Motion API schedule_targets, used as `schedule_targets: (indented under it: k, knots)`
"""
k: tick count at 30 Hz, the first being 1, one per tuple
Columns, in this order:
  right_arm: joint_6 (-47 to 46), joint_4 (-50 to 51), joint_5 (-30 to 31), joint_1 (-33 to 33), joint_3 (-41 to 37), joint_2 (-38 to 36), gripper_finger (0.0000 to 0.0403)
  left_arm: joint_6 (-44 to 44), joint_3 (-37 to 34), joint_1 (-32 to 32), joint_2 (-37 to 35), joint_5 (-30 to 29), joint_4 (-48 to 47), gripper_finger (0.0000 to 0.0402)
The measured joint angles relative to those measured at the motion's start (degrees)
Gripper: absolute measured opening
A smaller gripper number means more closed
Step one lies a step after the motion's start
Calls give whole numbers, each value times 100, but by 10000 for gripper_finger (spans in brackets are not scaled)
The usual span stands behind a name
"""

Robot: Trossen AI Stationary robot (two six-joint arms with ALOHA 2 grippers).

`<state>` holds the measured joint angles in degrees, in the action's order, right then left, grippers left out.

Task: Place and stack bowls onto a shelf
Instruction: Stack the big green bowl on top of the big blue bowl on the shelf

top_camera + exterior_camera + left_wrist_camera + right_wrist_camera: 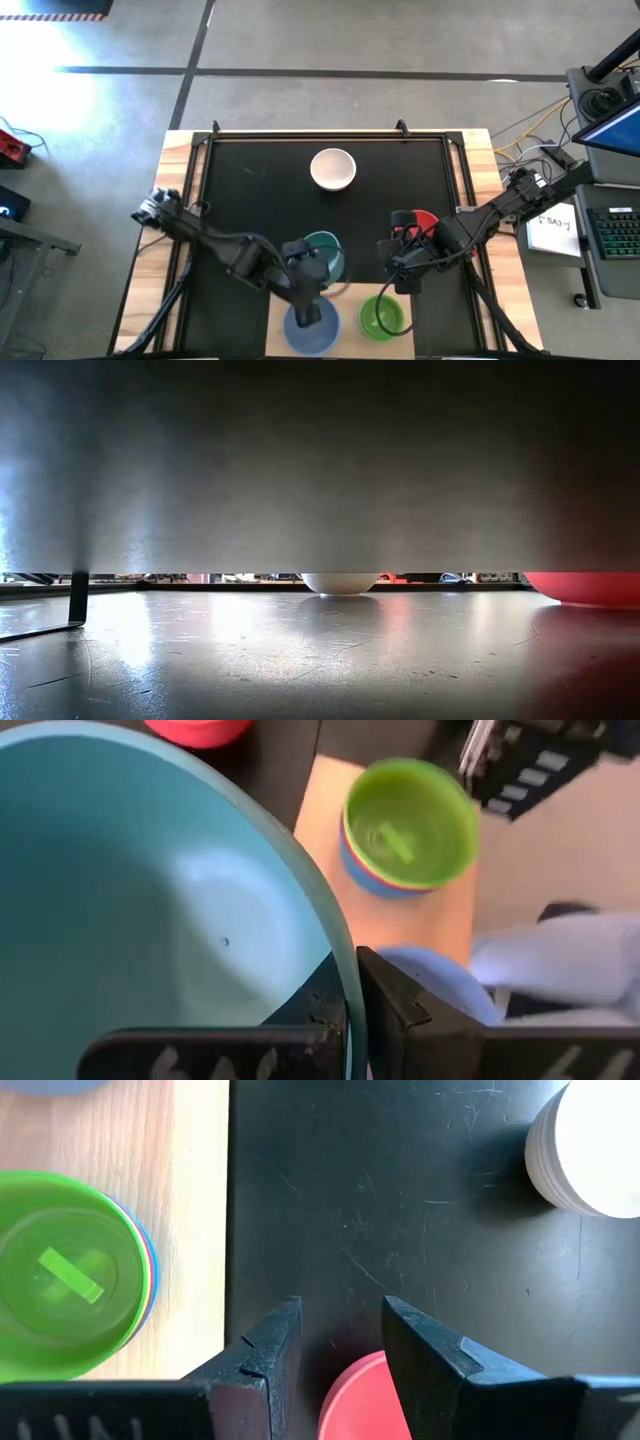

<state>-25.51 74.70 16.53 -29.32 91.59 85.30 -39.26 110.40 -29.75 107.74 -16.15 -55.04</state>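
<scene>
The teal bowl's base is over the black mat, so it is too early to open. My left gripper should first move the teal bowl about 12 cm across, over the pale blue bowl, and lower it about 4 cm, then set it in the pale blue bowl.
My left gripper (pixel 312 290) is shut on the teal bowl (pixel 325 255) at the mat's near middle. The pale blue bowl (pixel 312 330) sits on the pale wood shelf (pixel 350 300) just beside it. A stack of small bowls with the bright green one on top (pixel 381 316) also stands on the shelf. My right gripper (pixel 340 1342) is open and points toward the table's left. The red bowl's rim (pixel 360 1398) shows between its fingers, and the red bowl (pixel 425 222) rests on the mat. The white bowl (pixel 332 168) rests farther back. My left gripper pinches the teal bowl's rim (pixel 352 982) on its near side, one finger inside the bowl and one finger (pixel 400 1005) outside. The bowl fills the wrist view and looks tilted. Whether it is lifted clear of the mat I cannot tell.
A black mat (pixel 250 180) covers the table between wooden side strips (pixel 175 170). The shelf lies at the near edge, with bare wood (pixel 190 1200) between the green stack and the mat. In the low view a grey surface fills the upper picture above the white bowl (pixel 340 582) and red bowl (pixel 590 588).
</scene>
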Motion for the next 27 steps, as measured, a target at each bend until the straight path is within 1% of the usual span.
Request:
schedule_targets:
  k: [6,8,9,12,14,17,22,25,27]
  knots:
    - [-1,0,-1,12,0,0,130,158,1894,-433,1142,-8,-1363,0]
    - [-51,-2,1,22,0,0,130,-129,2471,-503,1488,111,-1907,0]
    - [-94,-1,2,22,0,0,130,-307,2456,-547,1537,114,-1925,0]
    - [-125,-4,15,24,0,0,130,-706,1864,-670,1346,280,-1546,0]
    - [-96,-8,96,24,0,0,130,-819,1735,-766,1282,210,-1540,0]
    - [-89,-4,309,22,0,0,130,-723,1717,-868,1244,91,-1461,0]
    - [-47,-2,411,24,0,0,130,-363,1710,-985,1254,344,-1277,0]
    - [-49,-2,409,24,0,0,130,-324,1710,-1029,1268,383,-1278,0]
    - [-18,-6,408,22,0,0,130,-310,1707,-1049,1273,538,-1242,0]
